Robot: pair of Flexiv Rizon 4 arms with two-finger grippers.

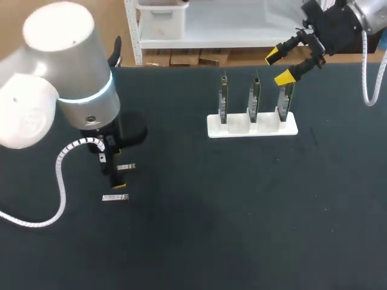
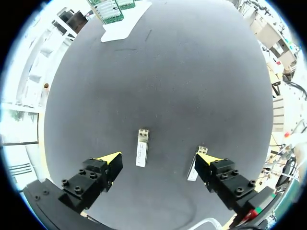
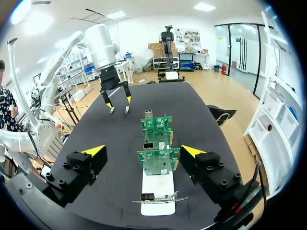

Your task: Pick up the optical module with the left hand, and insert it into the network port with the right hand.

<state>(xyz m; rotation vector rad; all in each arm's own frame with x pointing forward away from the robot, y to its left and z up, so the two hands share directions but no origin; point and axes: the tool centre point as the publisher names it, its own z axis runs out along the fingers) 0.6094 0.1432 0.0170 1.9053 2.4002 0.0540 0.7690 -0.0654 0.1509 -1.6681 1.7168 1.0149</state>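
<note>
My left gripper grips the optical module by its labelled body (image 2: pixel 142 154) next. That leaves the optical module's bare metal end (image 2: pixel 143 134) free for the right hand.
Two small silver optical modules lie on the black table. One module (image 2: pixel 142 147) (image 1: pixel 115 197) lies between the fingers of my left gripper (image 2: pixel 158 160) (image 1: pixel 116 180), which hangs open above it without touching it. The other module (image 2: pixel 196 168) (image 1: pixel 126 167) lies by one of its fingers. A white stand (image 1: pixel 253 127) (image 3: pixel 157 189) holds three upright green network boards (image 1: pixel 254 96) (image 3: pixel 158 160). My right gripper (image 1: pixel 279 66) (image 3: pixel 143 151) is open above the stand's right end, with the boards ahead of its fingers and nothing held.
The black table (image 1: pixel 242 211) stretches bare in front of the stand and to its right. In the right wrist view my left arm (image 3: pixel 103 48) stands at the table's far end over the two modules.
</note>
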